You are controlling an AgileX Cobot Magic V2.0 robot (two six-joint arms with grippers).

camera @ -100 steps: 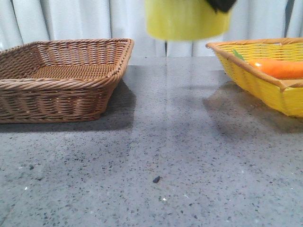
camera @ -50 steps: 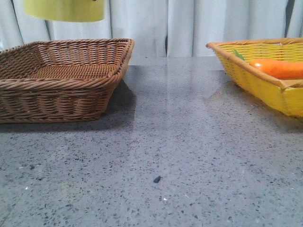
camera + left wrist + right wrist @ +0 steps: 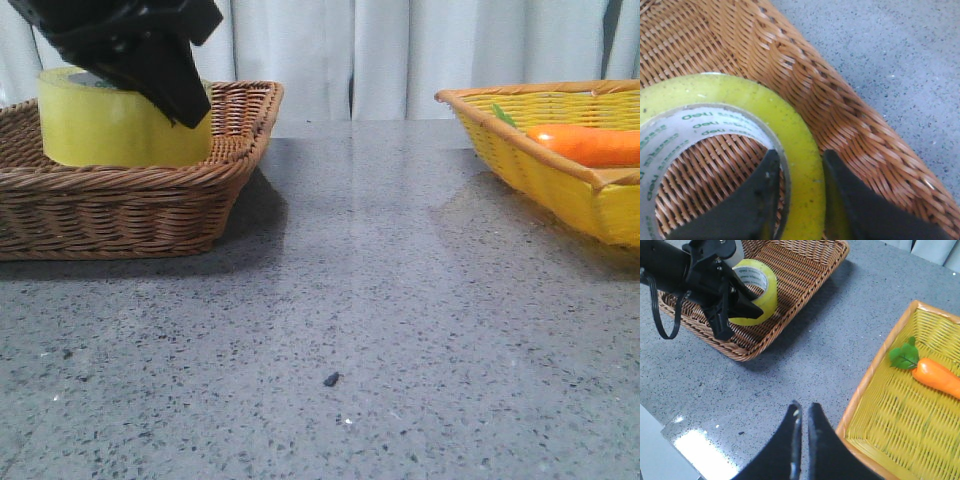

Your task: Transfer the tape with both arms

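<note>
The yellow tape is held right over the inside of the brown wicker basket, with its top still above the basket's rim, and it will drop into the basket, so it is now time for my left gripper to open.
The tape (image 3: pixel 100 130) is a wide yellow roll with a white core printed "deli". It is held right over the inside of the brown wicker basket (image 3: pixel 130 178), near the basket's right wall. My left gripper (image 3: pixel 185 100) comes down on it from above and is shut on the roll's wall. In the left wrist view (image 3: pixel 799 155) one finger is inside the core and one outside, on the tape (image 3: pixel 795 135). My right gripper (image 3: pixel 804 406) is shut and empty, high over the table's middle. From there I see the tape (image 3: pixel 765 285) and the left gripper (image 3: pixel 742 315).
A yellow basket (image 3: pixel 540 170) at the right holds an orange carrot (image 3: pixel 585 143), which also shows in the right wrist view (image 3: pixel 940 377). Grey speckled table lies between the two baskets. A white curtain hangs behind.
The tape moved from high over the table's middle to the left, then came down right over the inside of the brown basket in my left gripper. My left gripper beside it a second ago is still in the front view.
</note>
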